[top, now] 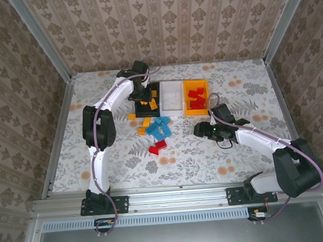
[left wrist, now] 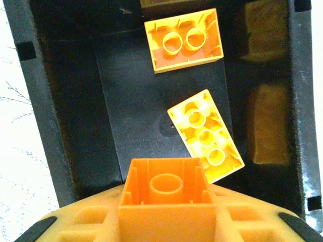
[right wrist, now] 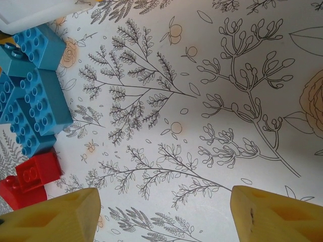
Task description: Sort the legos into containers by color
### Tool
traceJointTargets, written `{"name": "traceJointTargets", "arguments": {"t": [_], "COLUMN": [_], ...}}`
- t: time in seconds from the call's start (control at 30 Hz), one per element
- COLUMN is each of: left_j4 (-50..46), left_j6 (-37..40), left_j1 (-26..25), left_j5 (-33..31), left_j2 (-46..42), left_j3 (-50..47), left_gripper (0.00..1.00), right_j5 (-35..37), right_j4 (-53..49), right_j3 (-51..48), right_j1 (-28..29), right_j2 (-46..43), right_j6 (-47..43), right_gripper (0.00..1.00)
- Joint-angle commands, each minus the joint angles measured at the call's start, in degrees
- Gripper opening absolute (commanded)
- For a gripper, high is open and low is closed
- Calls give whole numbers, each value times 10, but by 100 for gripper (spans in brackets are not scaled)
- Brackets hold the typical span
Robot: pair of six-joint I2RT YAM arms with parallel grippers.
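Observation:
The black tray's sides are on either side of the orange lego [left wrist: 166, 194], so the lego would end inside. It is time for my left gripper to release it now.
My left gripper [left wrist: 166, 214] hangs over the black tray [left wrist: 126, 101], shut on an orange lego [left wrist: 166, 194] whose hollow underside faces the camera. Two orange-yellow legos [left wrist: 184, 39] [left wrist: 206, 135] lie on the tray floor below it. From above, the left gripper [top: 144, 94] is over the black tray [top: 154, 87]. The white tray [top: 171, 95] sits beside it, then the orange-yellow tray [top: 186, 100] with red legos [top: 196, 99] in it. Blue legos [top: 159, 126], red legos [top: 158, 147] and orange ones [top: 143, 126] lie loose on the cloth. My right gripper [top: 198, 130] is open, low, right of the blue pile.
In the right wrist view the open fingers [right wrist: 55, 217] frame bare floral cloth, with blue legos [right wrist: 35, 101] and a red lego [right wrist: 30, 176] at the left edge. A white tray corner [right wrist: 30, 12] shows at top left. Patterned walls enclose the table.

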Motion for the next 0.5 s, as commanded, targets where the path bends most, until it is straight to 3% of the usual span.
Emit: {"name": "traceJointTargets", "arguments": {"t": [0.0,0.23,0.47], "left_j4": [-11,2,16], "left_j6": [9,5,-3], "left_j1": [5,10,12], "left_j5": [-2,6,18], "left_j2": [-11,-46,-87], "left_j3": [-16,-44,-71], "left_gripper": [38,44,58], "right_j5": [4,4,1], "right_j4": [-14,-19,-27], "right_j3": [10,12,23], "right_j1": [-1,8,36], "right_j2": [-14,-26,-27], "right_j6": [-3,-3,-6], "right_gripper": [70,70,70]}}
